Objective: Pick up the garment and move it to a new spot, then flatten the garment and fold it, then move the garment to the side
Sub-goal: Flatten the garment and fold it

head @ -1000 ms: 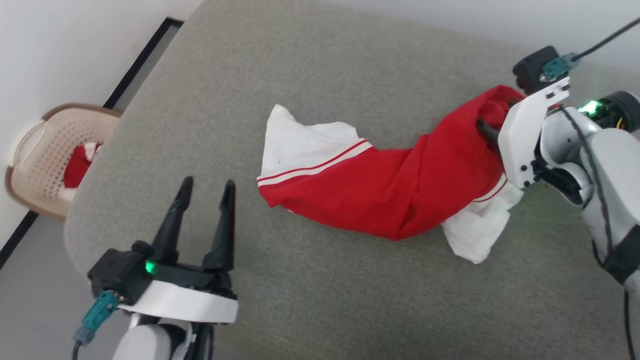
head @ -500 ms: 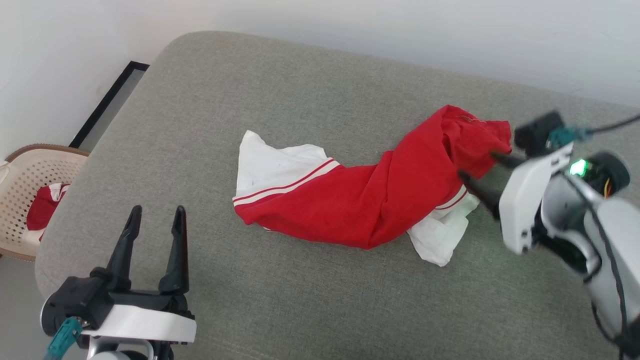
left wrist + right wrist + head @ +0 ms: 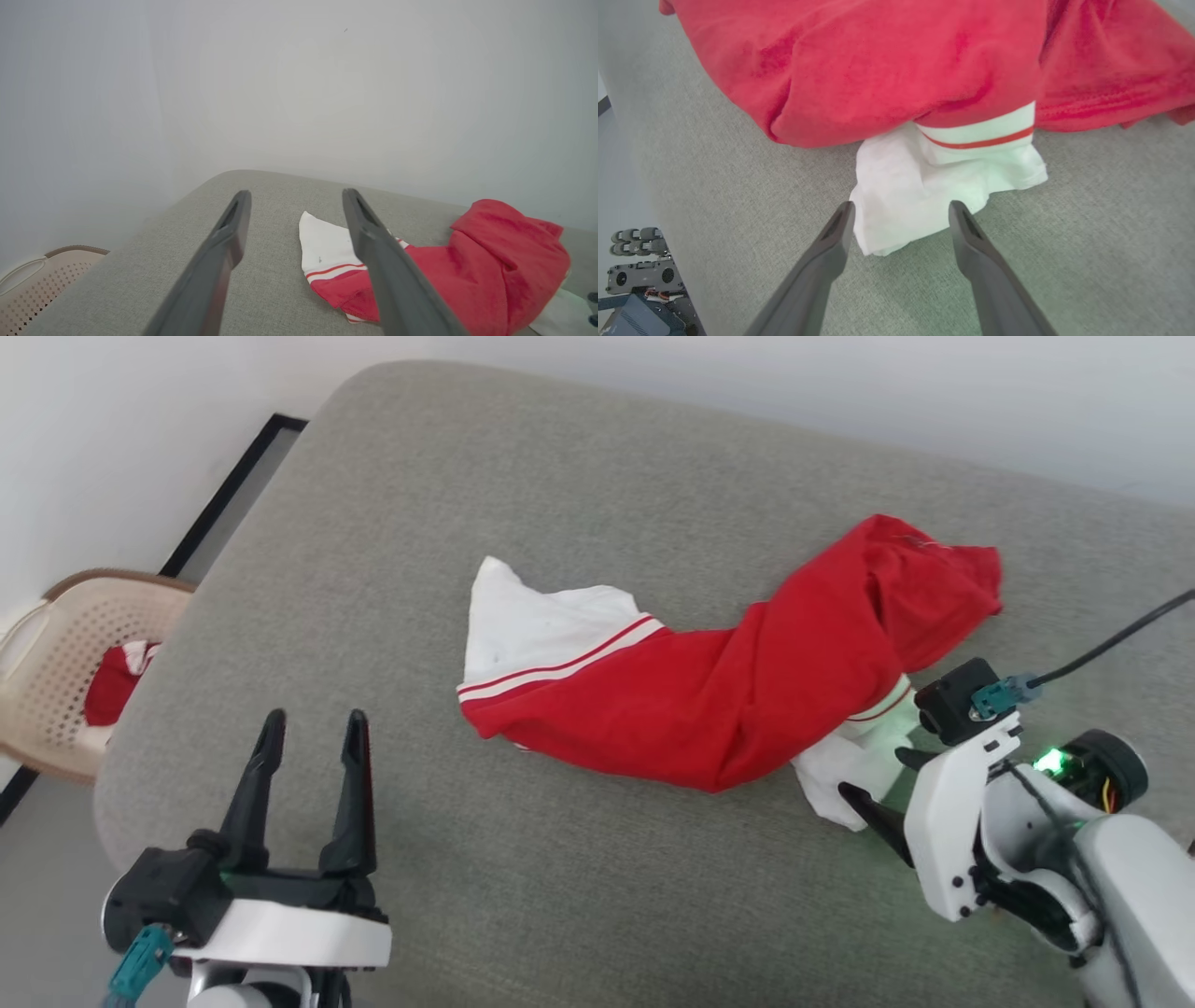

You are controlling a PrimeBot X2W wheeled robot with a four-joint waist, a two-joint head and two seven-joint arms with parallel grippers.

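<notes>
The right gripper grabs the garment by the white sleeve end sticking out next, since the red cloth [image 3: 866, 73] lies bunched in a wide, slack roll.
The garment [image 3: 747, 691] lies bunched in a long twisted roll across the grey cushion [image 3: 579, 495], red in the middle, with a white striped sleeve end [image 3: 541, 625] at its left. A second white sleeve end [image 3: 924, 186] sticks out under its right part. My right gripper [image 3: 876, 773] is open just in front of that sleeve, and in the right wrist view the right gripper [image 3: 901, 205] has its fingertips on either side of the white cloth's near edge. My left gripper [image 3: 316, 723] stands open and empty at the lower left, well apart from the garment [image 3: 490, 261].
A beige perforated basket [image 3: 56, 644] sits on the floor left of the cushion, with another red-and-white cloth [image 3: 112, 677] inside. A pale wall runs behind the cushion. The cushion's rounded left edge drops to the floor. Part of the robot's base [image 3: 640, 275] shows beside the cushion.
My right gripper has let go of the garment's red right end and drawn back toward me, now open by the white sleeve. The head camera shifted; the left gripper stayed open.
</notes>
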